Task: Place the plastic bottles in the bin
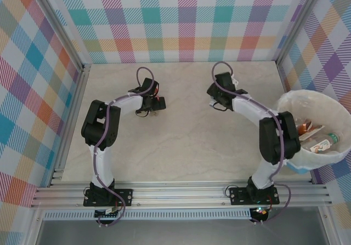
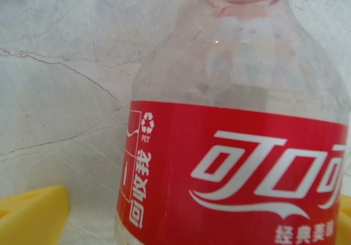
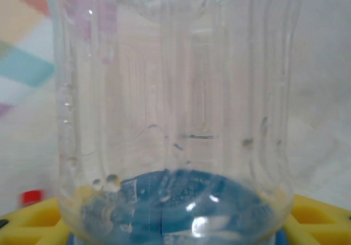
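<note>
My left gripper's open fingers are down on either side of the red label (image 1: 157, 97) (image 2: 229, 182), so they would hold the bottle if they closed now.
A clear plastic bottle (image 2: 236, 119) with a red label and red cap lies on the table between the yellow fingers (image 2: 33, 217) of my left gripper (image 2: 186, 223). The jaws stand wide, with a gap between the left finger and the bottle. My right gripper (image 3: 175, 226) has a ribbed clear bottle (image 3: 175, 91) with a blue label between its yellow fingers (image 3: 318, 215), which touch both sides of it. From above, the left gripper (image 1: 152, 104) and the right gripper (image 1: 218, 101) both sit over the back half of the table. The white bin (image 1: 329, 95) stands at the right, with bottles (image 1: 321, 144) inside.
Checked walls close off the back and both sides of the marble table (image 1: 181, 146). A metal rail (image 1: 181, 193) runs along the near edge by the arm bases. The bin stands close to the right arm's elbow (image 1: 279, 138).
</note>
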Controlling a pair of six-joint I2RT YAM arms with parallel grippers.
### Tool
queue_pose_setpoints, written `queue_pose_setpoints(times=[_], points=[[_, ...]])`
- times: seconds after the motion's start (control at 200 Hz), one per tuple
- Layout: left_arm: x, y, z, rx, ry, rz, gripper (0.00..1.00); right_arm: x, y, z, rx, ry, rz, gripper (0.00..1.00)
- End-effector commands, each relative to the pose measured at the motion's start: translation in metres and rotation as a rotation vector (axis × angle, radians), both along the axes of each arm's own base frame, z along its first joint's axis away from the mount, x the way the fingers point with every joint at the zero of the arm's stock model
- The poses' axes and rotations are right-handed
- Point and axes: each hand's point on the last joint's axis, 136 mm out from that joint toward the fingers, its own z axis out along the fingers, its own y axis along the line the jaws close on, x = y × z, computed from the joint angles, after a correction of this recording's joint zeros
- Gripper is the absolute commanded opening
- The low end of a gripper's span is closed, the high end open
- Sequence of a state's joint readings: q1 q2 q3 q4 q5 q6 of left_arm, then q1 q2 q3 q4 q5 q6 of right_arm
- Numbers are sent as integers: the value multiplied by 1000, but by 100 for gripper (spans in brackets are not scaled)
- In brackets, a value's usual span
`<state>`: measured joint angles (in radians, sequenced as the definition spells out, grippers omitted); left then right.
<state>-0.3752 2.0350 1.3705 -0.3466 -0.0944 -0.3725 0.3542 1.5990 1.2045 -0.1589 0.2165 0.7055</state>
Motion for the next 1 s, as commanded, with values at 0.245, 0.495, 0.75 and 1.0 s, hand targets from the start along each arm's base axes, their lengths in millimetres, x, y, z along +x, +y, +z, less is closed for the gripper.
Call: queue_pose_setpoints(times=[0.245,0.495,0.75,1.0], points=[[-22,-27,-20,-125,111,-86,65,-73,-22,151,-188,-331,179,56],[-24,-37,-5,-162,85,-111,54,-133,-87,197,-404,-370,25,58],[-33,-71,29,-286,-25,-213,45,-165,-162,219,-650,-363,-210,57],[-49,-94,68,-373,-146,-318,44,-204,-231,230,-810,-279,-464,58]])
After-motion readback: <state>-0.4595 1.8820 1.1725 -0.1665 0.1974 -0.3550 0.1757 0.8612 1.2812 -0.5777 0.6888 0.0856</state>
